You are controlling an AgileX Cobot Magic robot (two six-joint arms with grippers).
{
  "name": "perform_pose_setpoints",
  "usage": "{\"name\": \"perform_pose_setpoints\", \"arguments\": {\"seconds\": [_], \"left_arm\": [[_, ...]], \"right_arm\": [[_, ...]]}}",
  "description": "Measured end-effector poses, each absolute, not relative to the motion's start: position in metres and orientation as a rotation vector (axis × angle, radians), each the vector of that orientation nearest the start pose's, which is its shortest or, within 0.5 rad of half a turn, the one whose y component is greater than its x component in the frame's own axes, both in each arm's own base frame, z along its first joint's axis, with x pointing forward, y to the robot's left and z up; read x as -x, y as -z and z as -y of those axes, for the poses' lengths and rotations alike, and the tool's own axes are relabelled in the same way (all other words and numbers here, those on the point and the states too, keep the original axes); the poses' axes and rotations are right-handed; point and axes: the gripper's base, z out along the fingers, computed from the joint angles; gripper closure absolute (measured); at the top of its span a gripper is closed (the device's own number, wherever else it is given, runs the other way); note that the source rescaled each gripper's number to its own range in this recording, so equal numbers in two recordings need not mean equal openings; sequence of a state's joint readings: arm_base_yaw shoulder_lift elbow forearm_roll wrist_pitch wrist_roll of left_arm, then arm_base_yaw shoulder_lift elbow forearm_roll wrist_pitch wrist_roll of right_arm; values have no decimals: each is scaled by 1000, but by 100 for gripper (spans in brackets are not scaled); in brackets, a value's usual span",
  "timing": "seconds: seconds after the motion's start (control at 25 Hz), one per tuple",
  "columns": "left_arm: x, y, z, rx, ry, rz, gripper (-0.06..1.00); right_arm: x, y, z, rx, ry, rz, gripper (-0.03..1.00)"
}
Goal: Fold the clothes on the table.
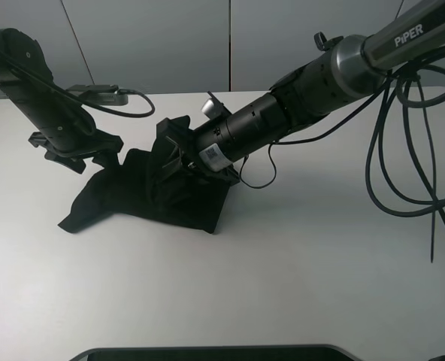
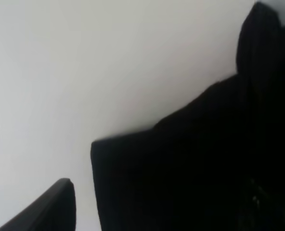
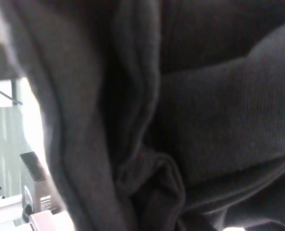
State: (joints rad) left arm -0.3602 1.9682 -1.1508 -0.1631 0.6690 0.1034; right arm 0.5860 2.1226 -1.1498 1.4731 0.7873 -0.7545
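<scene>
The raised bunch of cloth in my right gripper is low over the shirt's body [image 1: 185, 203], and the black T-shirt would lie there if I let go now.
The black T-shirt [image 1: 151, 192] lies crumpled on the white table [image 1: 298, 256], left of centre. Its print and neck label are hidden. My right gripper [image 1: 174, 150] reaches across from the right and is buried in the shirt's upper part, where a bunch of cloth stands raised. Its fingers are hidden, and the right wrist view shows mostly black cloth [image 3: 190, 120] up close. My left gripper [image 1: 102, 149] is at the shirt's upper left edge. In the left wrist view one dark finger [image 2: 46, 209] sits wide to the side over the table [image 2: 84, 72], and cloth [image 2: 195, 168] covers the other side.
Black cables [image 1: 410, 158] hang from the right arm over the right part of the table. A dark edge [image 1: 207, 353] runs along the table's front. A grey wall stands behind the table.
</scene>
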Motion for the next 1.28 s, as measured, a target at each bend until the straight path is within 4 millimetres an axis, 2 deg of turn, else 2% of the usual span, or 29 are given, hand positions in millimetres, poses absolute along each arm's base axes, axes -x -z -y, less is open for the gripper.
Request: {"name": "perform_pose_setpoints", "arguments": {"seconds": [0.32, 0.36, 0.4, 0.44, 0.52, 0.56, 0.6, 0.8, 0.88, 1.0, 1.28], "left_arm": [[-364, -170, 149, -528, 236, -2870, 6], [-367, -175, 150, -529, 240, -2858, 6], [-369, -179, 151, -532, 243, -2854, 6], [-371, -183, 152, -531, 248, -2847, 6], [-373, -188, 153, -532, 251, -2835, 6], [-373, -188, 153, -534, 251, -2839, 6], [-373, -189, 153, -538, 251, -2839, 6], [-372, -189, 153, -544, 250, -2850, 6], [-372, -189, 153, -548, 248, -2851, 6], [-372, -188, 152, -549, 248, -2851, 6], [-369, -189, 157, -609, 332, -2846, 6]], "right_arm": [[-295, -109, -270, 245, -1386, -2753, 85], [-295, -110, -271, 255, -1395, -2730, 78], [-297, -112, -272, 250, -1421, -2695, 65], [-298, -115, -274, 261, -1458, -2646, 49], [-300, -119, -277, 303, -1510, -2563, 10], [-300, -121, -278, 332, -1522, -2531, 3], [-300, -121, -278, 361, -1524, -2512, 0], [-298, -120, -278, 408, -1507, -2515, -3], [-299, -120, -275, 432, -1441, -2536, -3], [-302, -132, -268, 498, -1253, -2542, -3], [-302, -180, -237, 694, -709, -2535, -3]]}}
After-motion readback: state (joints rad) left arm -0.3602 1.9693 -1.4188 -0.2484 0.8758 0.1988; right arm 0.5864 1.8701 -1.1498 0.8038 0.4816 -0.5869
